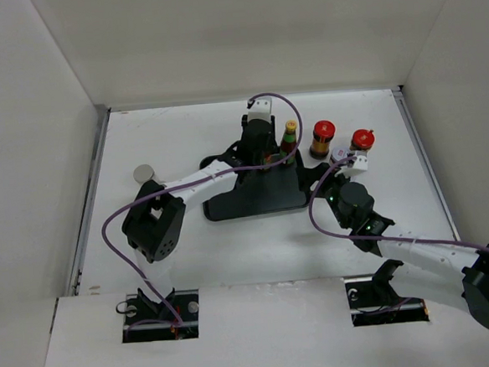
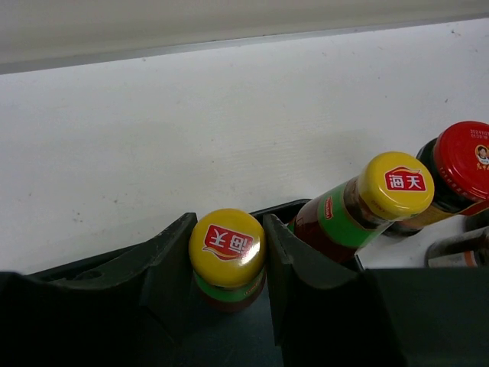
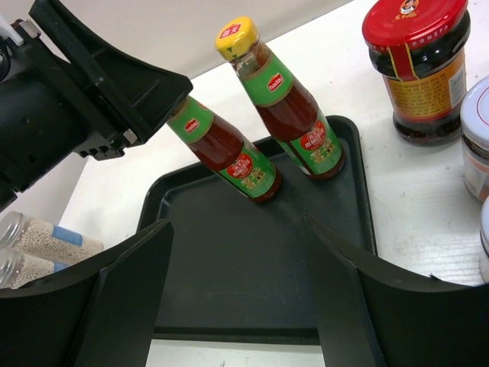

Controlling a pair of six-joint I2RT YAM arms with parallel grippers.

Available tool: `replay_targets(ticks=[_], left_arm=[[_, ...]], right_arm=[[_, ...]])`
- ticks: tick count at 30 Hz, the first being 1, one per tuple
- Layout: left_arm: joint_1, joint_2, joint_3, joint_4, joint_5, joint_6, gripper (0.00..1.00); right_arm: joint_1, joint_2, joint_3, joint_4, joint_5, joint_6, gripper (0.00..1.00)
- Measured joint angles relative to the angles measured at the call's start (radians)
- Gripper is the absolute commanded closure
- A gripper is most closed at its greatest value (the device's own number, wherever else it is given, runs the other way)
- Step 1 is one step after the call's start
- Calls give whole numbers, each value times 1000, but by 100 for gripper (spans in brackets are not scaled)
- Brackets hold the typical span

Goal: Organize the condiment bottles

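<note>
My left gripper holds the bottle with its base resting on the flat black tray, beside the second bottle. The held bottle would stand upright, so I need to open my left gripper.
My left gripper (image 2: 227, 233) is shut on the neck of a slim yellow-capped, green-labelled bottle (image 2: 226, 246), whose base rests on the black tray (image 3: 252, 275). It also shows in the right wrist view (image 3: 225, 149). The second yellow-capped bottle (image 3: 286, 107) stands on the tray beside it, at the far right corner (image 1: 290, 135). My right gripper (image 3: 237, 229) is open and empty over the tray's near right part. Two red-capped brown jars (image 1: 323, 136) (image 1: 361, 139) stand on the table right of the tray.
Two silver-topped, blue-banded cylinders (image 3: 42, 245) lie or stand left of the tray; one silver top (image 1: 145, 174) shows by the left arm. White-lidded jars (image 3: 477, 141) sit right of the tray. White walls enclose the table on three sides.
</note>
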Motion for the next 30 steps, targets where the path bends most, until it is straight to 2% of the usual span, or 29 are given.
replay_targets(ticks=[2, 4, 7, 11, 14, 18, 22, 26, 30], left_arm=[[0, 4, 0, 8, 0, 0, 79], [0, 9, 0, 22, 0, 0, 72], [0, 13, 0, 37, -1, -1, 58], [-2, 7, 0, 106, -6, -5, 30], [-5, -10, -7, 138, -17, -8, 18], [-9, -53, -40, 158, -37, -3, 15], [-6, -168, -143, 159, -72, 0, 17], [9, -383, -307, 121, -151, -39, 19], [31, -629, -430, -24, -238, -129, 20]], right_arm=[[0, 0, 0, 0, 0, 0, 26], [0, 1, 0, 0, 0, 0, 25], [0, 6, 0, 0, 0, 0, 25], [0, 13, 0, 0, 0, 1, 25], [0, 13, 0, 0, -1, 1, 25], [-1, 13, 0, 0, -1, 1, 25], [-5, 13, 0, 0, -1, 2, 25], [-6, 13, 0, 0, -2, 5, 25], [-6, 29, 0, 4, -13, 10, 25]])
